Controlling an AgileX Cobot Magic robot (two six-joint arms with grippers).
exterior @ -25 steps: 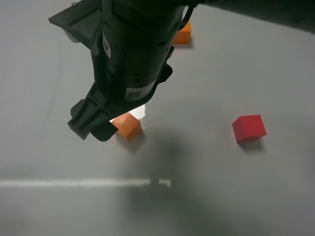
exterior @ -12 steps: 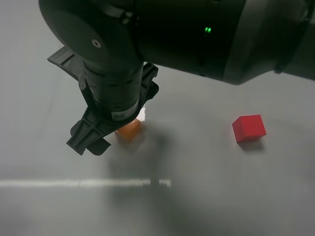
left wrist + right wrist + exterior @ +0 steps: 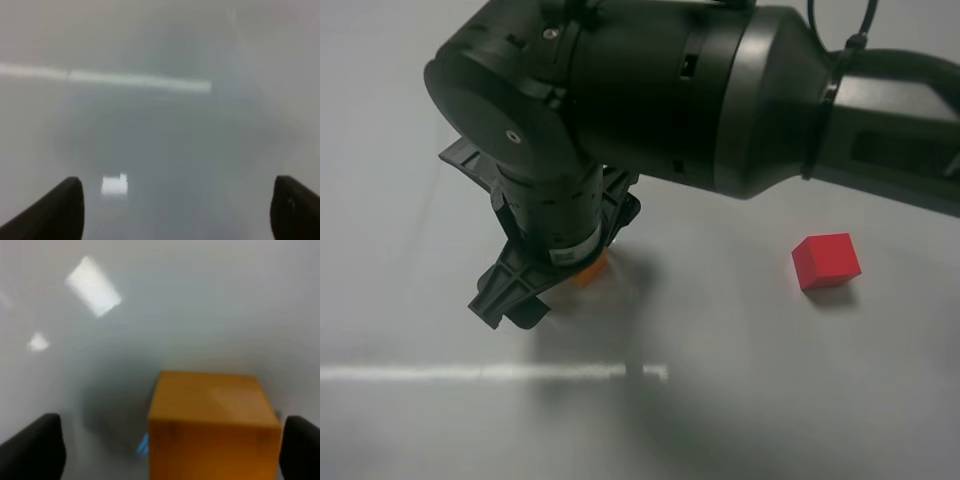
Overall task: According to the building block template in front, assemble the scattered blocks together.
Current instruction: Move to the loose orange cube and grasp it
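The orange cube has both fingers of my right gripper reaching down on either side of it, low over the grey table, so my right gripper should close on it now.
The orange cube (image 3: 212, 420) lies on the grey table between the open fingers of my right gripper (image 3: 167, 452), nearer one finger. From above, only a sliver of the orange cube (image 3: 588, 271) shows under my right gripper (image 3: 552, 287), whose arm reaches across from the right. The red cube (image 3: 826, 260) lies alone at the right, far from both grippers. My left gripper (image 3: 175, 212) is open and empty over bare table. The red-orange template is hidden behind the right arm.
The grey table (image 3: 740, 400) has a bright reflected strip (image 3: 490, 372) near the front. The bulky right arm (image 3: 720, 100) covers the upper middle of the exterior view.
My right arm has come down and forward over the orange cube, which is now almost fully covered from above. The template's orange end, seen a second ago, is now hidden. The red cube has not moved.
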